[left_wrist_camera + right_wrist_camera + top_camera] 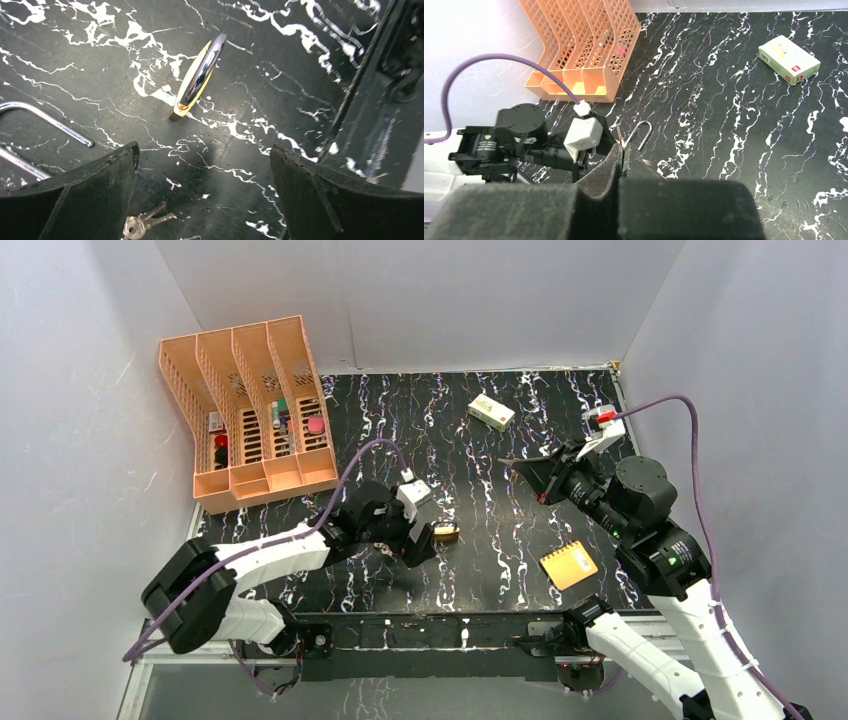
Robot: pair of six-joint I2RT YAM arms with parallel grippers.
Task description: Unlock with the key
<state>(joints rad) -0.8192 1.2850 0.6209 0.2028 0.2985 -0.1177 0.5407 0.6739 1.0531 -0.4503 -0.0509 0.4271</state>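
Note:
My left gripper grabs the brass padlock by its body (pixel 446 531) across the padlock's broad sides next, so the shackle and keyhole stay free to unlock.
The key (pixel 142 224), a tiny silver bunch on a ring, lies on the black marbled table (pixel 240 90) just inside the left finger (pixel 95 185) of my left gripper (pixel 204 150). That gripper hangs low over it, open wide. Beyond the jaws a brass padlock (pixel 197 80) shows edge-on, and a steel shackle (pixel 45 120) enters from the left. From above, my left gripper (pixel 420 540) sits beside the padlock (pixel 445 532). My right gripper (pixel 515 462) is raised at the right, shut (pixel 622 147). A thin sliver pokes from its tips; I cannot tell what it is.
An orange file rack (pixel 250 410) with small items stands at the back left. A white box (pixel 491 411) lies at the back centre. A yellow notepad (pixel 568 565) lies near the right arm's base. The padlock's shackle (pixel 642 134) shows past the right fingertips.

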